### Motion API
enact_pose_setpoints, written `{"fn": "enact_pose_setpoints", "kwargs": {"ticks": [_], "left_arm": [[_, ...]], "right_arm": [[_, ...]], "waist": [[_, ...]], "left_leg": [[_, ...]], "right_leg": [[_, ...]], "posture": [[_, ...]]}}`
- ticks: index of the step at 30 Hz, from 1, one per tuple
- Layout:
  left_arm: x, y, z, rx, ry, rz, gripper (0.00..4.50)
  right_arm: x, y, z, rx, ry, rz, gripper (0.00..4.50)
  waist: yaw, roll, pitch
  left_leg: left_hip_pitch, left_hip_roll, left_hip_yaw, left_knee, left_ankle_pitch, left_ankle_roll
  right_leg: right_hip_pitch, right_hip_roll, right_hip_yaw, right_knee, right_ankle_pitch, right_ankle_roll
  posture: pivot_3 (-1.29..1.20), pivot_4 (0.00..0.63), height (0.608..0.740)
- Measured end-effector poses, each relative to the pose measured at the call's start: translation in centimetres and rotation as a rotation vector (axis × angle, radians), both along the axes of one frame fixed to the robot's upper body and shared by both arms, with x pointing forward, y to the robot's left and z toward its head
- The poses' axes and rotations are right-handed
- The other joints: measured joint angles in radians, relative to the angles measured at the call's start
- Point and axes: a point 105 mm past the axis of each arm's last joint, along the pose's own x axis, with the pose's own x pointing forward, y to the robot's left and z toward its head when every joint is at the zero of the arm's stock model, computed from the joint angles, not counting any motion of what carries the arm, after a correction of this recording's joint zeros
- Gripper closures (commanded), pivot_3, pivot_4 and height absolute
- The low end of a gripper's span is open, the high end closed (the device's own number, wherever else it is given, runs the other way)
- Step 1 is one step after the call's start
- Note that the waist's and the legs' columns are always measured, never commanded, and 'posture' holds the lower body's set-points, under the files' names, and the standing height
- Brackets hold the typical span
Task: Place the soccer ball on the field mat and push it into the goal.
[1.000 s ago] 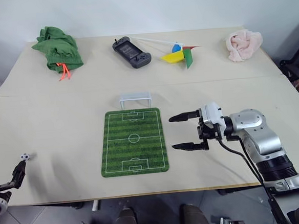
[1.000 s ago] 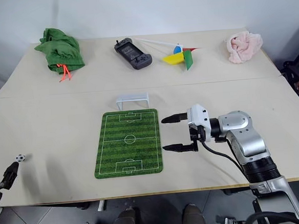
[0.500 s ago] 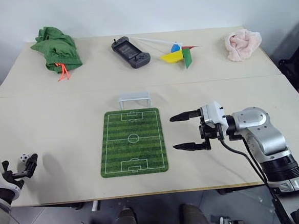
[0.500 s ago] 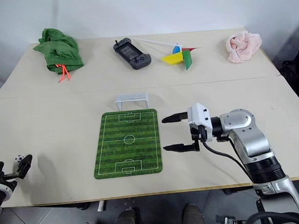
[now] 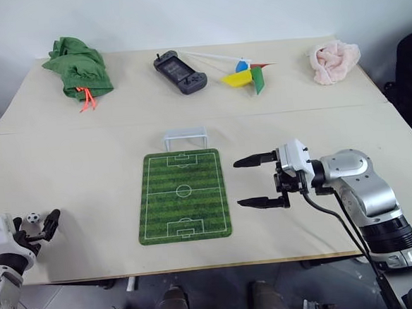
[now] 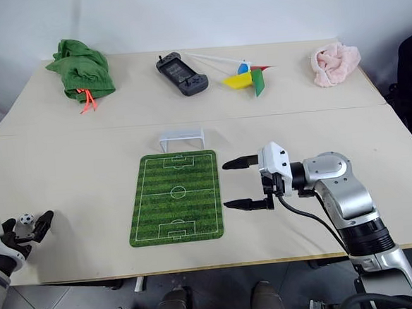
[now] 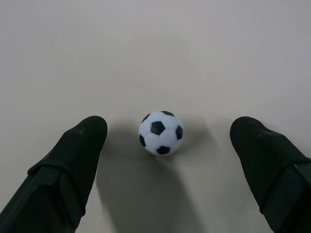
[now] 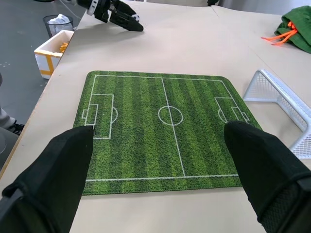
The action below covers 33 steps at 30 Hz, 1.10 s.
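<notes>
My left gripper's fingers stand on either side of the ball in the left wrist view, so my left gripper closes next. Closing now would catch the soccer ball (image 7: 161, 133).
The tiny black-and-white soccer ball (image 7: 161, 133) rests on the table near its front left corner, also visible as a speck (image 5: 32, 217). My left gripper (image 5: 36, 226) is open around it, one finger on each side, neither touching. The green field mat (image 5: 184, 194) lies at the table's middle, with the small white goal (image 5: 186, 137) standing just beyond its far end. My right gripper (image 5: 254, 181) hovers open right beside the mat's right edge, pointing toward it, holding nothing.
Along the far side of the table (image 5: 93, 155) lie a green cloth bundle (image 5: 78, 64), a black game controller (image 5: 180, 71), a coloured pinwheel (image 5: 246, 74) and a pink cloth (image 5: 335, 60). A white box (image 8: 52, 50) stands on the floor off the table's left end.
My left gripper has come forward along the table so the ball now lies between its open fingers. The right arm has stayed put.
</notes>
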Motion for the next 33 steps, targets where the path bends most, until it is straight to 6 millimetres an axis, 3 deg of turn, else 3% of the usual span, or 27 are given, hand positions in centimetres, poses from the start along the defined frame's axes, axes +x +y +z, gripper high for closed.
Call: {"fn": "enact_pose_setpoints", "kwargs": {"ticks": [1,4,13,15,26,28,33], "left_arm": [[0.0,0.0,0.0,0.001,-0.002,-0.001,0.04],[0.1,-0.1,0.0,0.001,-0.004,-0.007,0.62],[0.2,-0.3,-0.1,0.002,-0.001,-0.022,3.23],[0.2,-0.3,-0.1,0.002,-0.001,-0.021,3.61],[0.2,-1.0,0.0,-0.013,0.019,-0.059,3.61],[0.6,-2.3,0.2,-0.027,0.033,-0.133,3.61],[1.8,-8.5,2.2,0.002,0.125,-0.543,3.61]], "right_arm": [[0.0,0.0,0.0,0.001,0.001,0.0,0.0],[0.0,0.0,0.0,0.003,0.001,-0.004,0.0],[0.1,0.0,0.0,0.005,-0.001,-0.008,0.0],[0.1,0.0,0.0,0.005,-0.001,-0.008,0.0],[0.0,-0.5,-0.2,-0.012,-0.008,-0.015,0.0],[0.0,-0.9,-0.5,-0.028,-0.002,-0.026,0.0],[-0.4,-2.2,-0.7,-0.051,0.002,-0.058,0.0]], "waist": [[0.0,0.0,0.0],[0.0,0.0,0.0],[-0.002,0.0,0.0],[-0.001,0.0,0.0],[0.0,0.0,0.0],[0.001,0.0,0.0],[0.004,0.0,0.0]], "left_leg": [[0.0,0.0,0.0,0.0,0.0,0.0],[0.0,0.0,0.0,0.0,0.0,0.0],[0.0,0.0,0.0,0.0,0.0,0.0],[0.0,0.0,0.0,0.0,0.0,0.0],[0.0,0.0,0.0,0.0,0.0,0.0],[0.0,0.0,0.0,0.0,0.0,0.0],[0.0,0.0,0.0,0.0,0.0,0.0]], "right_leg": [[0.0,0.0,0.0,0.0,0.0,0.0],[0.0,0.0,0.0,0.0,0.0,0.0],[0.0,0.0,0.0,0.0,0.0,0.0],[0.0,0.0,0.0,0.0,0.0,0.0],[0.0,0.0,0.0,0.0,0.0,0.0],[0.0,0.0,0.0,0.0,0.0,0.0],[0.0,0.0,0.0,-0.001,0.0,0.0]], "posture": [[0.0,0.15,0.74],[0.0,0.15,0.74],[0.0,0.15,0.74],[0.0,0.15,0.74],[0.0,0.15,0.74],[0.0,0.15,0.74],[0.0,0.15,0.74]]}}
